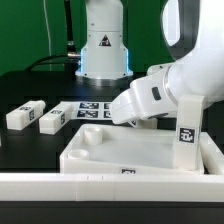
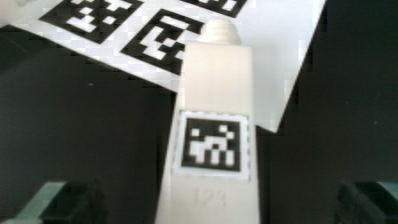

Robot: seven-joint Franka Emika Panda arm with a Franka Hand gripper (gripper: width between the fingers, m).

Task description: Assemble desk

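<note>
My gripper should next grab the tagged leg between my fingers by its square end [image 2: 210, 201], so its round peg stays free to go into the corner of the desk panel.
The white desk panel [image 1: 120, 152] lies flat near the front of the black table. One white leg [image 1: 187, 128] with a square tag stands upright at the panel's corner on the exterior view's right. Two loose legs [image 1: 24, 116] [image 1: 54, 119] lie on the table at the exterior view's left. My gripper [image 1: 118, 116] hangs low over the table beside the marker board [image 1: 92, 110]. In the wrist view another tagged leg [image 2: 214, 120] lies between my fingers [image 2: 54, 202], partly over the marker board [image 2: 143, 35]. My gripper [image 2: 210, 203] is open, with both fingers clear of the leg's sides.
The arm's base [image 1: 103, 45] stands at the back of the table. A long white rail [image 1: 100, 187] runs along the front edge. The gripper housing [image 1: 160, 95] hides the table behind the panel's far side.
</note>
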